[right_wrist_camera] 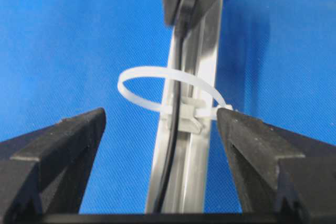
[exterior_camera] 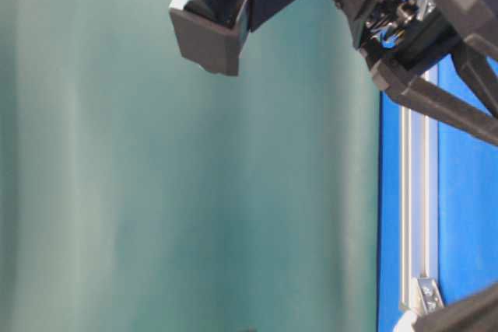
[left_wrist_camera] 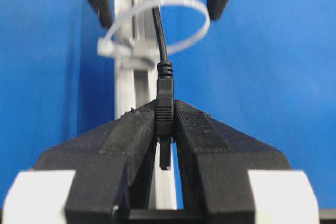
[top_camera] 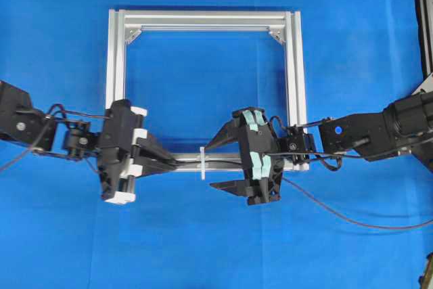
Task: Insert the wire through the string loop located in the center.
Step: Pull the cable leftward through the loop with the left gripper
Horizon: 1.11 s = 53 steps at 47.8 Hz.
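My left gripper should keep holding the wire's dark plug and pull it about 15 cm to the left, away from the string loop, and about 2 cm down first, because it is too early to release it. The plug is beside the white string loop (top_camera: 202, 162) and above the silver bar.
The wire (left_wrist_camera: 160, 35) is a thin black cable that runs through the white string loop (left_wrist_camera: 194, 11) standing over the silver rail (left_wrist_camera: 123, 87). My left gripper (left_wrist_camera: 165, 109) is shut on the wire's dark plug (left_wrist_camera: 164, 103), just past the loop. In the right wrist view the wire (right_wrist_camera: 176, 145) lies along the rail (right_wrist_camera: 202, 182) under the string loop (right_wrist_camera: 152, 73). My right gripper (right_wrist_camera: 161, 121) is open, with a finger on each side of the rail and the wire running between them. Overhead, both grippers (top_camera: 174, 162) (top_camera: 211, 166) flank the string loop (top_camera: 202, 162).
The square aluminium frame (top_camera: 203, 18) lies on a blue mat. The wire's slack (top_camera: 338, 216) trails off to the right across the mat. The table-level view shows only arm parts and one rail (exterior_camera: 416, 192).
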Tool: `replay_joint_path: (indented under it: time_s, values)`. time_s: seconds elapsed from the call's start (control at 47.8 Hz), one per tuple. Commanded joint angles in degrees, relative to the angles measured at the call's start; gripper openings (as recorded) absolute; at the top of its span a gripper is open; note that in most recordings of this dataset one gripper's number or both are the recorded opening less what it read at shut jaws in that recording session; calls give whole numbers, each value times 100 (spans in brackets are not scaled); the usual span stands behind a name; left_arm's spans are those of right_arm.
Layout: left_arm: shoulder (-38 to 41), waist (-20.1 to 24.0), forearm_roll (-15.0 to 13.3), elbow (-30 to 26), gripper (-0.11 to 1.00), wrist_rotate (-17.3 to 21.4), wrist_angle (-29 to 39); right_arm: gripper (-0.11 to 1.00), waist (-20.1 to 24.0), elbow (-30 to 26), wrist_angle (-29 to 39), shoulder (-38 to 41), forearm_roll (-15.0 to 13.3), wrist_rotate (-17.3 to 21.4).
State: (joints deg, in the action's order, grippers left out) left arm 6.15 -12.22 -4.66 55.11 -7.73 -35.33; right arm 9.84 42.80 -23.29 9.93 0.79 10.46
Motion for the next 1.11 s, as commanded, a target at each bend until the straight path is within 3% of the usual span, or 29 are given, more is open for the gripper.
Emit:
replay_joint_path:
  time_s: [0.0, 0.355, 0.627, 1.087]
  values:
    - [-352, -9, 0, 193, 7, -9, -26, 75, 26, -18, -26, -132, 9, -9]
    - [-1354, -26, 0, 1556, 7, -158, -18, 75, 62, 9, -26, -272, 9, -9]
    - [-2074, -141, -9, 2276, 7, -185, 44, 75, 62, -26, -18, -299, 9, -9]
    - [-2549, -272, 18, 2250, 7, -158, 1037, 75, 62, -53, -26, -299, 9, -18]
